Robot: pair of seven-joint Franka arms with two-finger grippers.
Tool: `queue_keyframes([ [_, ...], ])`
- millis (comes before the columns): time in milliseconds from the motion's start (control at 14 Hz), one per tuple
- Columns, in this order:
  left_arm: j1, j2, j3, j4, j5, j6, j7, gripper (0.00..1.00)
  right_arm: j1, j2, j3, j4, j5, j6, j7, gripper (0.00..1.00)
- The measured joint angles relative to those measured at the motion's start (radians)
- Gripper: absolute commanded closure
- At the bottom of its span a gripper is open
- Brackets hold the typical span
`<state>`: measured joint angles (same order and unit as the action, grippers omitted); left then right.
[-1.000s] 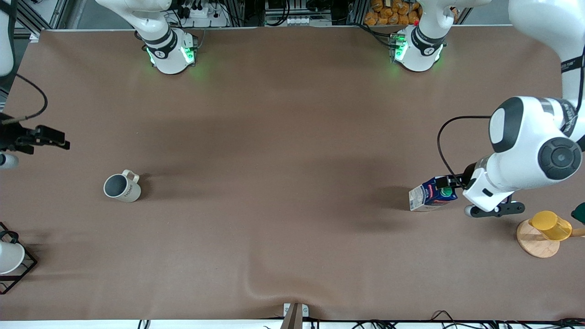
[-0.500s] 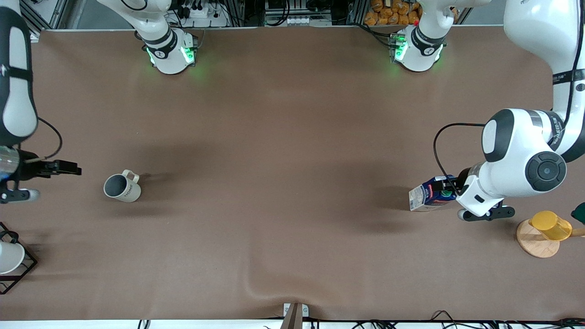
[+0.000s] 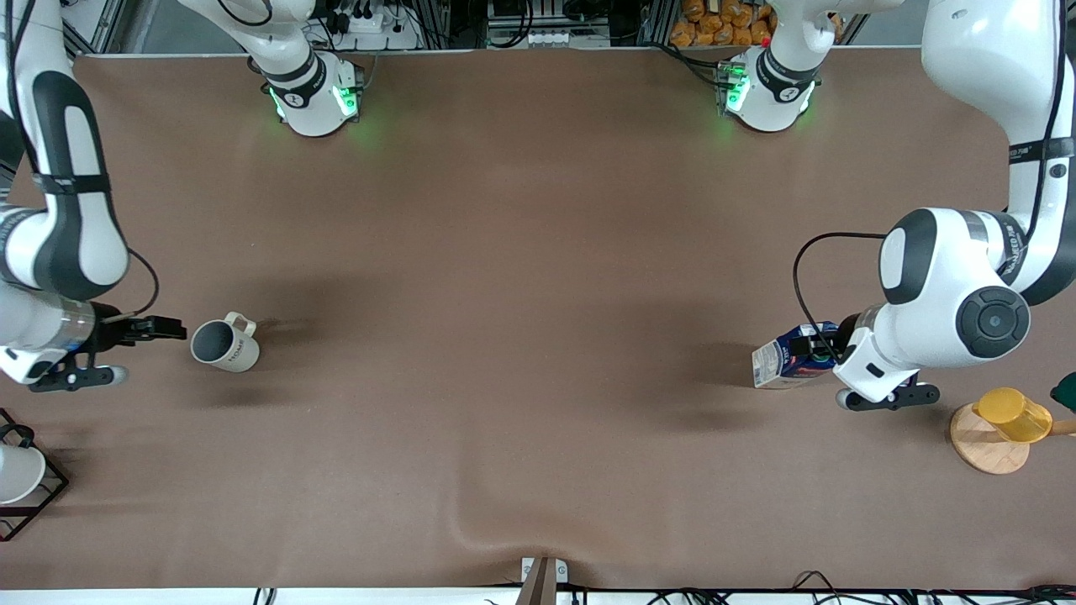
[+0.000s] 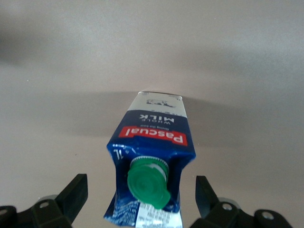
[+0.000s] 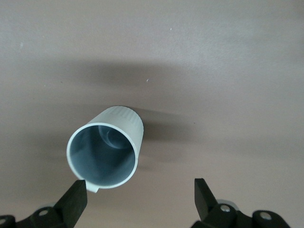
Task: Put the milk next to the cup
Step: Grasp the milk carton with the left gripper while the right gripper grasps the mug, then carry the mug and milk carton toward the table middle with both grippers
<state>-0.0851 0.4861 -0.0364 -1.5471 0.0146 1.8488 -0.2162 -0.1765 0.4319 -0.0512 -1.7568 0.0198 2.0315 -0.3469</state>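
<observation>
My left gripper can close around the carton's top now, beside the green cap.
The milk, a dark-blue carton with a green cap and a red label, stands on the table toward the left arm's end. My left gripper is open at its gabled top. In the left wrist view a finger stands clear on each side of the carton. The cup, an off-white mug with a grey interior, stands toward the right arm's end. My right gripper is open beside it. In the right wrist view one finger is close to the cup's rim.
A yellow cup on a round wooden base stands in front of the left arm, near the gripper. A white cup in a black wire frame is at the right arm's end. The brown cloth has a fold near the front edge.
My right arm has swung in from the table's end, and its gripper now sits beside the cup. My left gripper has come down a little over the milk's top. Milk and cup have not moved.
</observation>
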Motion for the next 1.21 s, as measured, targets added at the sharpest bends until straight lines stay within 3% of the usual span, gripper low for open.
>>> queue_keyframes([
  [71,0.0,0.006,0.0,0.0,0.0,0.005,0.0,0.0,0.001,0.001,0.002,-0.018,0.0,0.02,-0.001,0.0],
  [214,-0.001,0.012,0.0,0.0,0.0,0.008,0.0,0.01,0.001,0.007,0.004,-0.032,0.0,0.046,-0.002,0.1],
  [571,-0.001,0.014,0.0,0.0,0.0,0.009,0.0,0.4,0.009,0.058,0.013,-0.037,0.0,0.1,-0.002,0.11],
  [643,-0.001,0.014,0.0,0.0,0.0,0.009,0.0,0.48,0.009,0.068,0.014,-0.037,0.0,0.112,-0.002,0.22],
  [786,-0.001,0.015,0.0,0.0,0.0,0.009,0.0,0.54,0.009,0.086,0.015,-0.037,0.005,0.122,-0.002,0.7],
  [857,-0.001,0.015,0.0,0.001,0.0,0.009,0.0,0.63,0.009,0.095,0.017,-0.037,0.012,0.128,-0.002,0.85],
  [1000,-0.001,0.015,0.0,0.001,0.0,0.01,0.0,0.66,0.009,0.104,0.02,-0.037,0.018,0.135,-0.002,1.0],
  [1214,-0.002,0.015,0.0,0.003,0.0,0.01,0.0,0.69,0.01,0.104,0.022,-0.035,0.019,0.133,-0.002,1.0],
])
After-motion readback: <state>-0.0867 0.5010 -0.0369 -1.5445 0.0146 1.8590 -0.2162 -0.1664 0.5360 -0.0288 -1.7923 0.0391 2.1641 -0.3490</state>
